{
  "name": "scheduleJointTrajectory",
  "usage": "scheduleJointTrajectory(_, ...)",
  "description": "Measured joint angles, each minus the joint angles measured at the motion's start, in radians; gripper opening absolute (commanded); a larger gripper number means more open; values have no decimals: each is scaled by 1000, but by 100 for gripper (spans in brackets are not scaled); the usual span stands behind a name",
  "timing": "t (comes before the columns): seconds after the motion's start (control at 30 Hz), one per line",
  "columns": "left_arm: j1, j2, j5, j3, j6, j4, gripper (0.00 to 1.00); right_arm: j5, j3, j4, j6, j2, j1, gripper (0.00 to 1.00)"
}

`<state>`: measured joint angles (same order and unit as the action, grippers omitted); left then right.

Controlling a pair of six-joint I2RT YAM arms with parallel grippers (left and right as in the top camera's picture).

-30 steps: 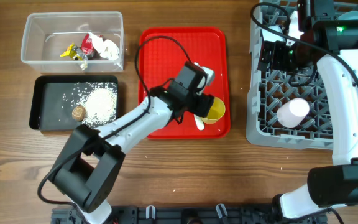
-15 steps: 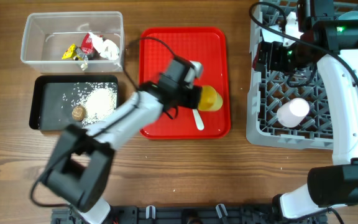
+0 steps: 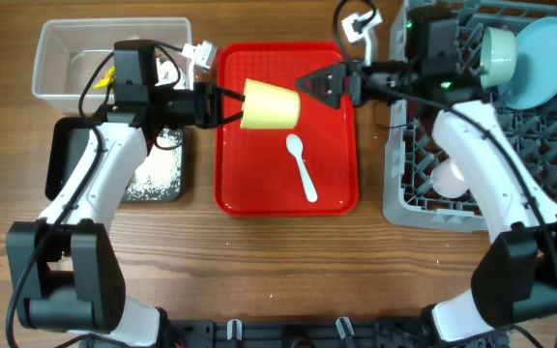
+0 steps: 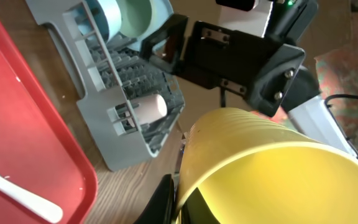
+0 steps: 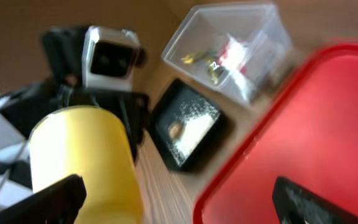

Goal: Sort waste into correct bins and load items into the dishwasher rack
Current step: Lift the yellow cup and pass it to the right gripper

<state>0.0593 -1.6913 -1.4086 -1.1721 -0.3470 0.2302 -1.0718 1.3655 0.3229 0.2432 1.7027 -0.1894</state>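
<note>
The robot's right gripper needs to grab the yellow cup around its closed base end [image 3: 292,108] [image 5: 109,200], opposite the cup's pinched rim, to load it into the dishwasher rack opening-first.
In the overhead view my left gripper [image 3: 232,104] is shut on the rim of a yellow cup [image 3: 271,104], holding it on its side above the red tray [image 3: 332,198]. The left wrist view shows one finger outside the yellow cup [image 4: 272,168] and one inside, left gripper [image 4: 178,198] pinching the wall. My right gripper [image 3: 323,85] is open just right of the cup, pointing at it. From the right wrist, the yellow cup [image 5: 86,155] lies beside the left finger of the open right gripper [image 5: 179,202]. A white spoon [image 3: 303,166] lies on the tray.
The grey dishwasher rack [image 3: 404,184] at the right holds a green bowl [image 3: 496,53], a blue plate [image 3: 546,58] and a white cup [image 3: 450,178]. A clear bin [image 3: 66,39] with wrappers stands at the back left, with a black tray [image 3: 66,159] of rice in front of it.
My left gripper closed on the yellow cup, lifted it off the tray's lower right and swung it up and left. The right arm came out from over the rack to the cup.
</note>
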Motion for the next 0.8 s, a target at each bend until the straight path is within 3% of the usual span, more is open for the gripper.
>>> scheduleJointTrajectory(0.1,2,0,-8,0,0,1,4,-40,-35,-101,93,0,-43,99)
scheduleJointTrajectory(0.4,2,0,66,0,-11,-35,4,-114,-37,-198,184,0,-87,99)
scheduleJointTrajectory(0.6,2,0,116,2,-242,-322,4,-117,-37,-225,202,0,-96,99)
scheduleJointTrajectory(0.67,2,0,100,2,-287,-352,4,-117,-37,-240,203,0,-96,98)
scheduleJointTrajectory(0.8,5,0,81,2,-325,-358,4,-116,-37,-259,206,0,-99,80)
